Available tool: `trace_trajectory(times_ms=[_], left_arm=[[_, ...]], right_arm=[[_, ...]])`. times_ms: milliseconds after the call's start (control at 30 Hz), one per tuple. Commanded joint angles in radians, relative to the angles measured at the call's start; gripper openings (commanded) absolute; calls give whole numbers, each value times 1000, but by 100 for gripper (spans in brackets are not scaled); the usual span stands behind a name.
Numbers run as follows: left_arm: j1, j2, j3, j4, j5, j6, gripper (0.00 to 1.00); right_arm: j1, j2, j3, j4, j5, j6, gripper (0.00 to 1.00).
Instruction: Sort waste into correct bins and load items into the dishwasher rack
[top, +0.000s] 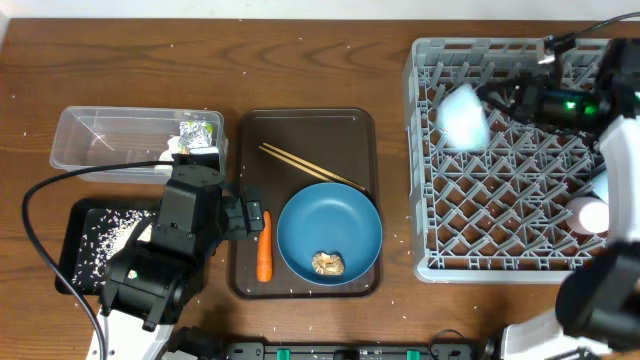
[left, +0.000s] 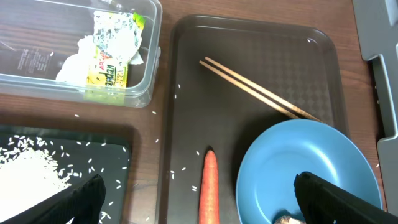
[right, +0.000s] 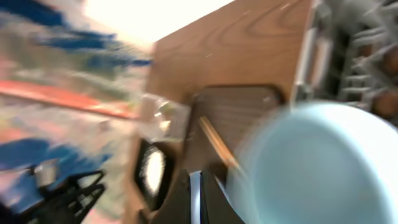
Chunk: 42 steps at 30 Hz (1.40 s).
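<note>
My right gripper should lower the light-blue bowl (top: 463, 122) (right: 317, 165) about 7 cm and move it about 2 cm to the right before releasing it, since the bowl hangs tilted above the grey rack's side wires.
My left gripper (top: 250, 222) is open and empty, high above the brown serving tray (top: 305, 125). Its fingers are well above the orange carrot (left: 210, 186), with the gripper's midpoint over it (left: 208, 200). The dark-blue plate (top: 330, 235) holds the brown lump (top: 328, 263). The chopsticks (top: 310, 167) lie on the tray behind the plate. My right gripper (top: 487, 104) is shut on the rim of a blurred light-blue bowl (top: 463, 118) above the grey rack (top: 425, 160). The right wrist view shows its fingers (right: 199, 199) and the bowl (right: 317, 168). A white-pink cup (top: 588, 215) sits in the rack.
The clear tub (top: 100, 135) holds the yellow-green wrapper (top: 200, 132) and white paper (top: 172, 152). The black tray (top: 85, 245) holds loose rice (top: 120, 232). Stray rice grains lie on the table and the serving tray. A cable loops at the left.
</note>
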Motion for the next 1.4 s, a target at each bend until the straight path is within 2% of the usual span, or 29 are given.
trace_trajectory(times_ms=[0,167,333,433,533,567,600,633,700,767,833,1100,1267,1367], left_arm=[[5,0,8,-1,-12,5,98],[5,0,8,-1,-12,5,98],[5,0,8,-1,-12,5,98],[5,0,8,-1,-12,5,98],[5,0,8,-1,-12,5,98],[5,0,8,-1,-12,5,98],[5,0,8,-1,-12,5,98],[5,0,8,-1,-13,5,98],[5,0,8,-1,-12,5,98],[5,0,8,-1,-12,5,98],[5,0,8,-1,-12,5,98],[5,0,8,-1,-12,5,98],[5,0,8,-1,-12,5,98],[5,0,8,-1,-12,5,98]], right_arm=[[-9,81,-3,5,-186,-76,1],[-24,179,-3,22,-196,-100,1],[-30,171,-3,26,-185,-159,1],[-30,135,-3,13,-61,-157,1],[-28,88,-3,-25,158,-125,1],[-28,71,-3,-33,248,-84,5],[-28,56,-3,-39,340,-33,16],[-27,48,-3,-43,404,10,21],[-16,33,-3,-50,559,98,27],[1,31,-3,-51,650,114,37],[21,36,-3,-47,702,119,41],[103,90,-5,-32,793,139,40],[145,114,-6,-26,917,200,27],[154,124,-6,-15,924,202,14]])
